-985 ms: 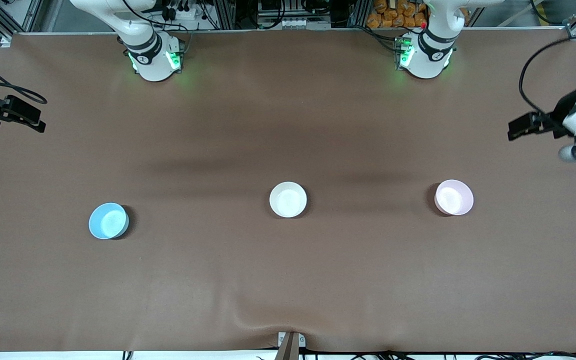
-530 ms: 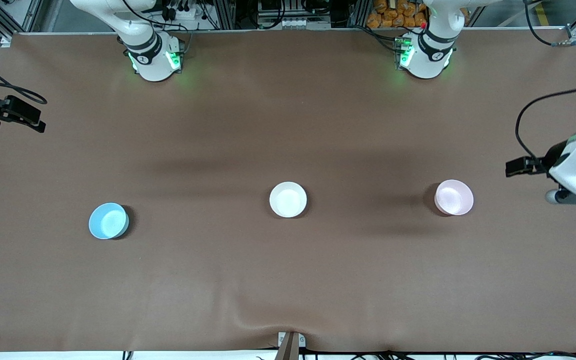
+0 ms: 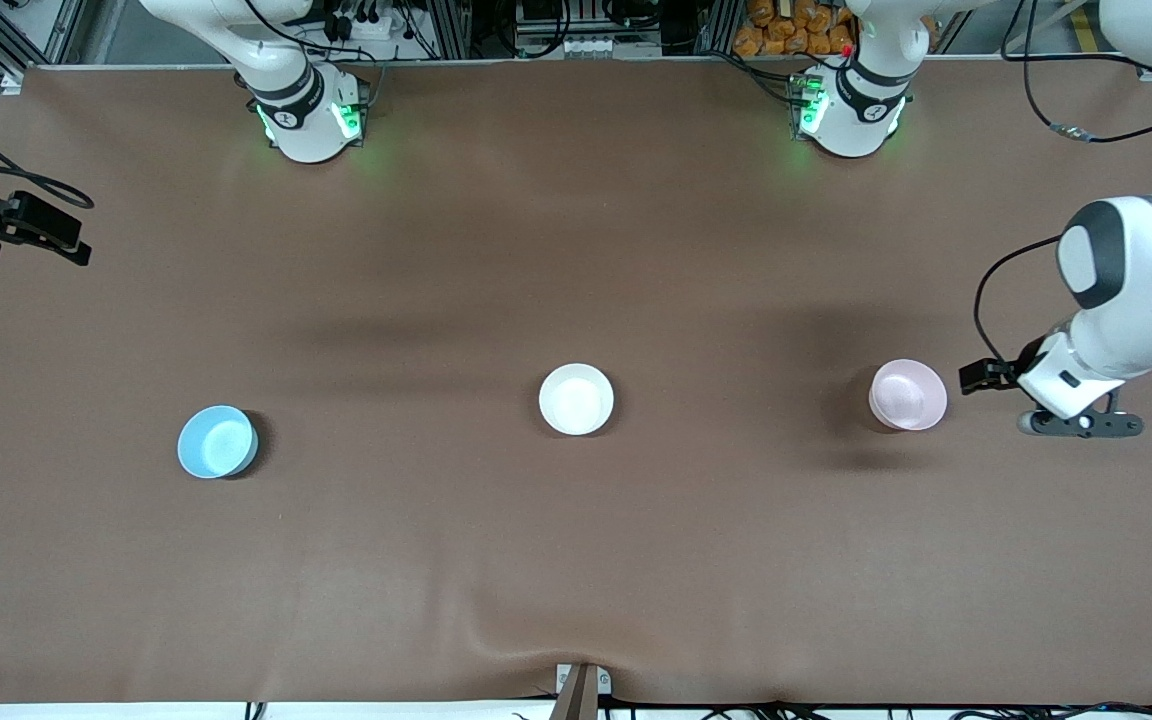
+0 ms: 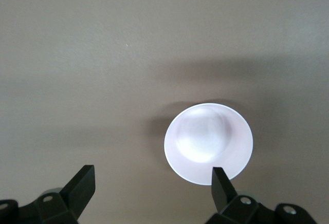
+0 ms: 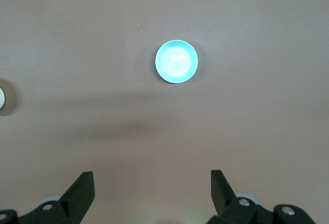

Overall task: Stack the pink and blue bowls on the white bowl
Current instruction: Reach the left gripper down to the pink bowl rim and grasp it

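Note:
My left gripper needs to grab the pink bowl by its rim (image 3: 945, 396) next, so it can stack it on the white bowl (image 3: 576, 399).
The white bowl (image 3: 576, 399) sits at the table's middle. The pink bowl (image 3: 908, 395) sits toward the left arm's end, the blue bowl (image 3: 217, 441) toward the right arm's end. My left gripper (image 3: 1079, 423) hangs over bare table beside the pink bowl. In the left wrist view it (image 4: 152, 183) is open and empty, with the pink bowl (image 4: 208, 143) next to one fingertip. My right gripper (image 5: 152, 185) is open and empty, high above the table. The right wrist view shows the blue bowl (image 5: 176, 61) well off from that gripper and the white bowl's rim (image 5: 1, 100).
The brown table cover (image 3: 576, 560) has a wrinkle at the edge nearest the front camera. Only the right arm's black wrist parts (image 3: 26, 225) show at the front view's edge. Both arm bases (image 3: 306, 115) stand along the edge farthest from the front camera.
The left arm has swung down and in toward the pink bowl, its gripper now beside it. The right arm and the three bowls have not moved.

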{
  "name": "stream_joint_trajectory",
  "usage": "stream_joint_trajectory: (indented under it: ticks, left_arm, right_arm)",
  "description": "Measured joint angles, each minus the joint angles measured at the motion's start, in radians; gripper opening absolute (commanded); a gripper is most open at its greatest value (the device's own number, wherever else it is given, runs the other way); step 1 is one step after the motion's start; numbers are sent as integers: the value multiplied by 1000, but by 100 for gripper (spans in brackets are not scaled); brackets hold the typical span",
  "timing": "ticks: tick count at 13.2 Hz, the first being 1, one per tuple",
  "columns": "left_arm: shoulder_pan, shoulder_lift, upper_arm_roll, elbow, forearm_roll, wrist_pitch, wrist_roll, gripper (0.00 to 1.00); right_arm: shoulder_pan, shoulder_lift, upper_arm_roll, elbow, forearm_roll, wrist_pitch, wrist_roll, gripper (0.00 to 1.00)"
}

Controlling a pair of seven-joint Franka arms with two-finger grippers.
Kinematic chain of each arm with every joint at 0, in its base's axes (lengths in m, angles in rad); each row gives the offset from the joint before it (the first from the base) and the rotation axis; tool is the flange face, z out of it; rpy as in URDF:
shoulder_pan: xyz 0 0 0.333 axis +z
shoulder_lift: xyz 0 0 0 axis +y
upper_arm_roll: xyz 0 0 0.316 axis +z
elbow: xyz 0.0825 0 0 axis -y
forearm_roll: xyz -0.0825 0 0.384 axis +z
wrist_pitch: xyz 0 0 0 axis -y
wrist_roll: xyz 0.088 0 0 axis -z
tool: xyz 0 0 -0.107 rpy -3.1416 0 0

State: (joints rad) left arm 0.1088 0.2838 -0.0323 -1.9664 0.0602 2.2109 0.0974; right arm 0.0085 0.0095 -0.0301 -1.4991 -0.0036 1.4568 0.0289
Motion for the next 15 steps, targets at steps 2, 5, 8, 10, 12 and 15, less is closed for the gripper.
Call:
stream_joint_trajectory:
  ticks: [2,5,8,10,12,15]
  left_arm:
    - [1,22,0,-32,0,53,0,94]
    - [1,65,0,-51,0,110,0,90]
    - [2,106,0,-57,0,141,0,76]
    - [2,127,0,-67,0,174,0,69]
    - [2,140,0,-74,0,189,0,57]
    - [9,146,0,-80,0,196,0,41]
  right_arm:
    - [0,0,0,0,0,0,0,100]
    - [0,0,0,0,0,0,0,100]
    - [0,0,0,0,0,0,0,100]
    - [0,0,0,0,0,0,0,100]
    - [-1,0,0,0,0,0,0,100]
    - [-1,0,-1,0,0,0,0,100]
